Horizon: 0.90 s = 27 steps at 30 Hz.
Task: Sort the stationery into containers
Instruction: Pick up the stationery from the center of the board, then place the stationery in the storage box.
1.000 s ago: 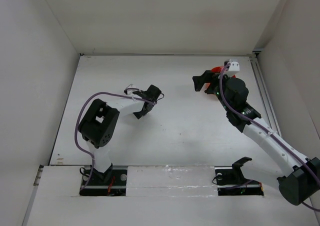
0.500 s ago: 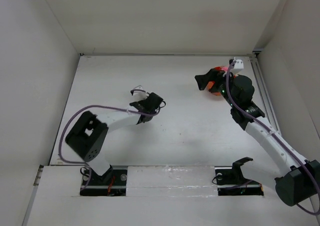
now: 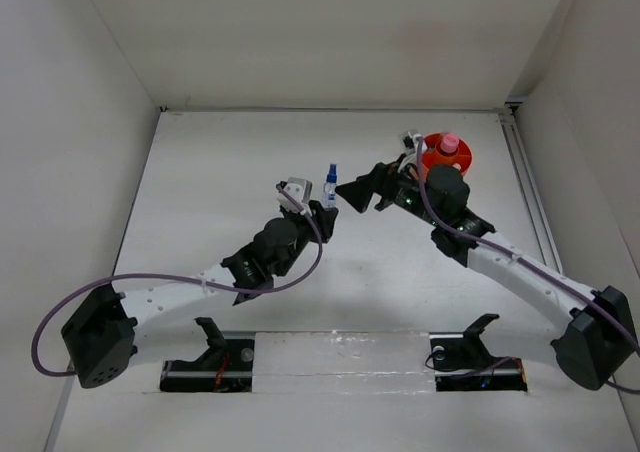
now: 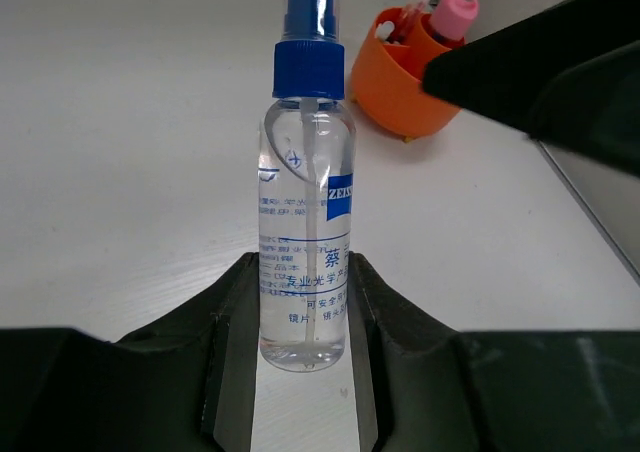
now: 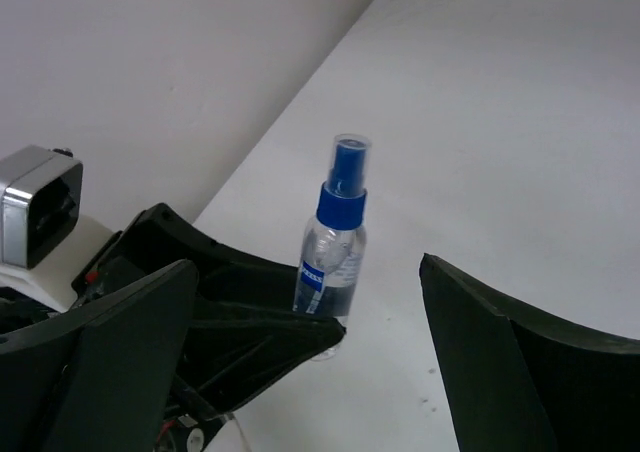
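My right gripper grabs the spray bottle by its neck (image 3: 331, 183) beside the blue cap next, so the bottle's base stays free to enter the orange tub (image 3: 437, 160).
A clear blue-capped spray bottle is held upright above the table's middle. My left gripper (image 3: 327, 212) is shut on its lower body; in the left wrist view the fingers (image 4: 236, 342) press both sides of the spray bottle. My right gripper (image 3: 353, 194) is open just right of the spray bottle, pointing at it; in the right wrist view the spray bottle shows ahead between its wide-spread fingers (image 5: 505, 372). The orange tub (image 3: 437, 160) sits at the back right, with a pink-capped tube (image 3: 449, 144) upright in it. The tub (image 4: 395, 87) also shows in the left wrist view.
White walls close the table on the left, back and right. A metal rail (image 3: 525, 187) runs along the right edge. My right gripper's black finger (image 5: 240, 322) fills the lower left of the right wrist view.
My left arm has stretched out to the right and the blue-capped spray bottle now shows upright in its jaws. My right gripper has moved left, off the orange tub, up to the spray bottle.
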{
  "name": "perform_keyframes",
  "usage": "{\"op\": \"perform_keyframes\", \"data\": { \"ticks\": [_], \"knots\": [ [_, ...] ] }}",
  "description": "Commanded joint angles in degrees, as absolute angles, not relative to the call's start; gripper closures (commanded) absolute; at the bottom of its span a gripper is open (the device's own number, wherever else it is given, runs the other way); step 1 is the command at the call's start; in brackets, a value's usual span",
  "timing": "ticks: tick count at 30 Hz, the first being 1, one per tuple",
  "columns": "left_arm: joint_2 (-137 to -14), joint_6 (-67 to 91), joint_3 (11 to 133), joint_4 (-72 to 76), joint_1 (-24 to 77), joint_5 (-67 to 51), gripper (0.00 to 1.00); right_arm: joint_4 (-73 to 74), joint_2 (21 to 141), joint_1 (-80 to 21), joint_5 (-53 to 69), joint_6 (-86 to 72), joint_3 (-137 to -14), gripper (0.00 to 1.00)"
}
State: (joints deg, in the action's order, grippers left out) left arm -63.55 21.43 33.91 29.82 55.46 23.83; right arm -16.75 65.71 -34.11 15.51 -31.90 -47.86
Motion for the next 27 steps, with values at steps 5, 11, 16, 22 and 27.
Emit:
{"op": "perform_keyframes", "data": {
  "ticks": [5,11,16,22,27],
  "knots": [
    [-59.2,14.9,31.8,42.5,55.9,15.9,1.00,-24.1,71.9,-38.9,14.2,-33.8,-50.2,0.02],
    [-56.3,14.9,30.2,43.5,55.9,14.2,1.00,-28.6,75.6,-39.6,14.5,-35.4,-50.7,0.14],
    [-56.3,14.9,29.7,43.5,55.9,14.2,1.00,-33.0,76.1,-39.6,16.5,-37.2,-50.7,0.21],
    [-56.9,14.9,29.2,43.5,55.9,14.2,1.00,-33.7,75.0,-40.1,16.5,-37.2,-50.7,0.26],
    [-57.4,14.9,29.2,43.5,55.9,14.8,1.00,-33.7,73.7,-40.7,17.8,-37.2,-49.6,0.58]
  ]
}}
